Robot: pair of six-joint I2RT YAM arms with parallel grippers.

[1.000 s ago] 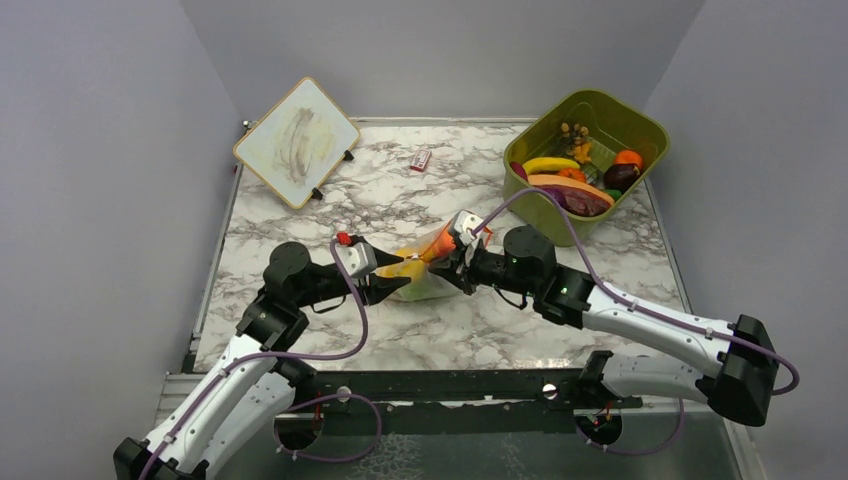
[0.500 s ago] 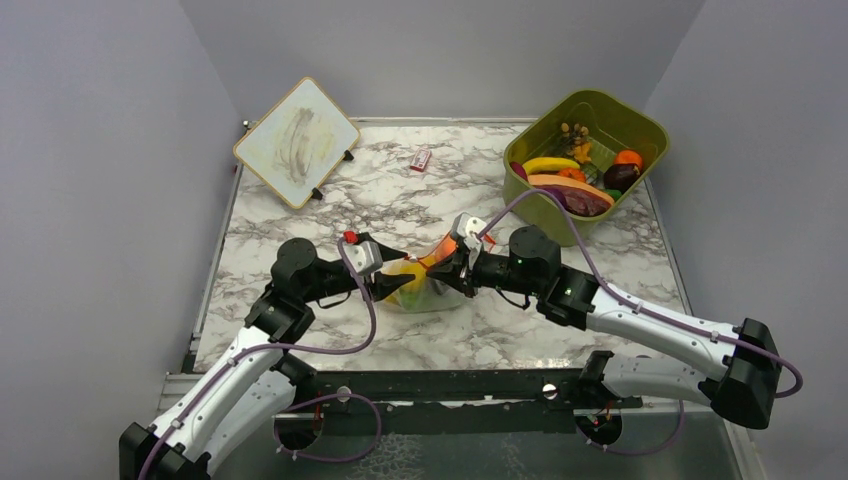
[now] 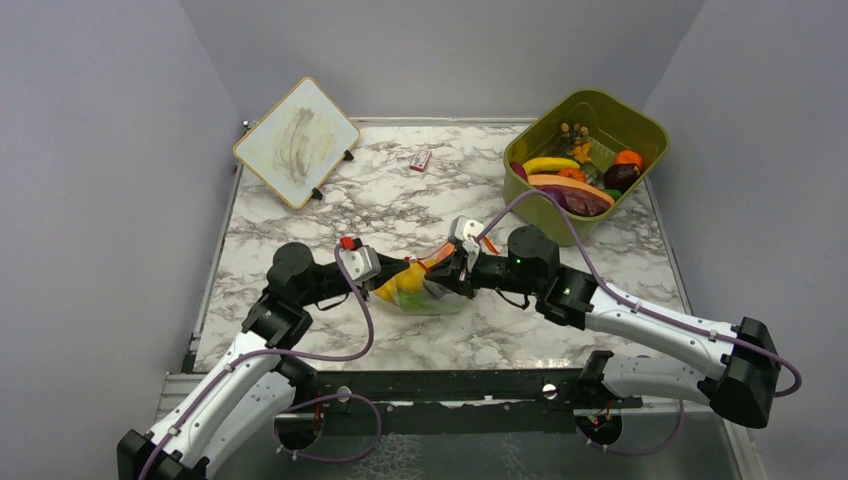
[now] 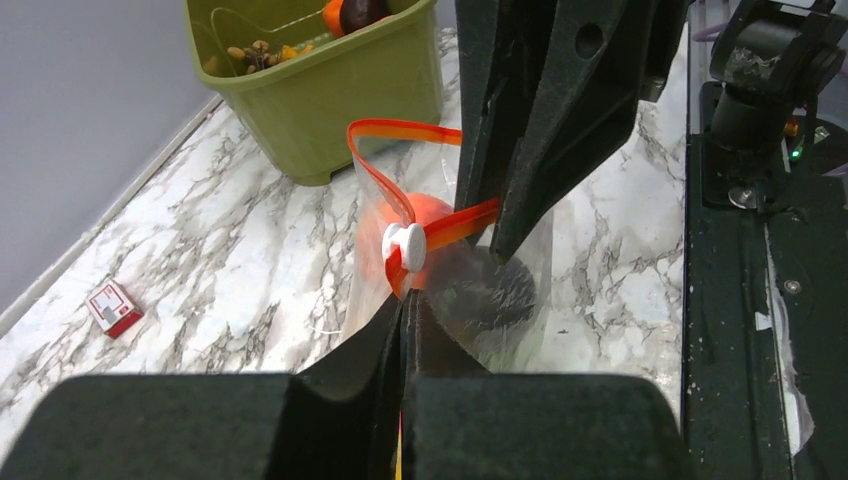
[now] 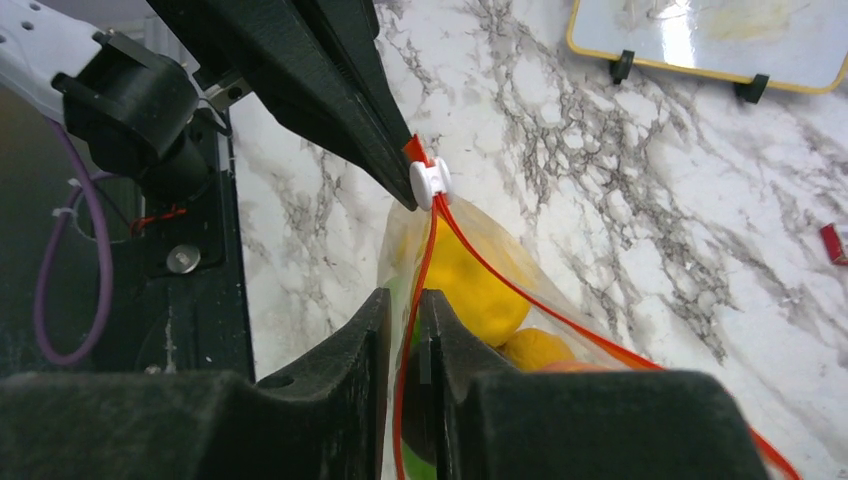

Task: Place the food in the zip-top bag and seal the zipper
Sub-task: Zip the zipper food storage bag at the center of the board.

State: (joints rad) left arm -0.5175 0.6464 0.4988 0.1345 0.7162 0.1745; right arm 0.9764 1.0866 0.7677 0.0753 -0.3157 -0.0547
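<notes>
I should seal the zipper next, so I need to grab the white slider [image 3: 412,260] [image 5: 430,181] by its sides with my right gripper and leave the zipper's end to my left gripper.
The clear zip-top bag [image 3: 437,297] lies mid-table between both arms, with yellow [image 5: 470,280], orange [image 5: 535,350] and dark food inside. Its orange-red zipper [image 4: 400,131] loops open along the mouth, and a white slider [image 5: 430,181] sits at one end. My left gripper [image 4: 408,300] is shut on the strip's end just behind the slider [image 4: 405,246]. Further along, my right gripper [image 5: 400,300] straddles the zipper [image 5: 560,317]; its jaws stand a narrow gap apart with the strip loose between them. In the top view the left gripper [image 3: 385,283] and right gripper [image 3: 447,272] face each other across the bag.
An olive-green tub [image 3: 590,100] at the back right holds more toy food, including a banana [image 3: 550,163]. A small whiteboard [image 3: 297,140] leans at the back left. A red-white packet [image 3: 421,159] lies near the back edge. The black base rail runs along the near edge.
My left gripper has moved in to the bag's end and closed on the strip beside the slider. My right jaws have eased slightly apart. The bag has settled lower.
</notes>
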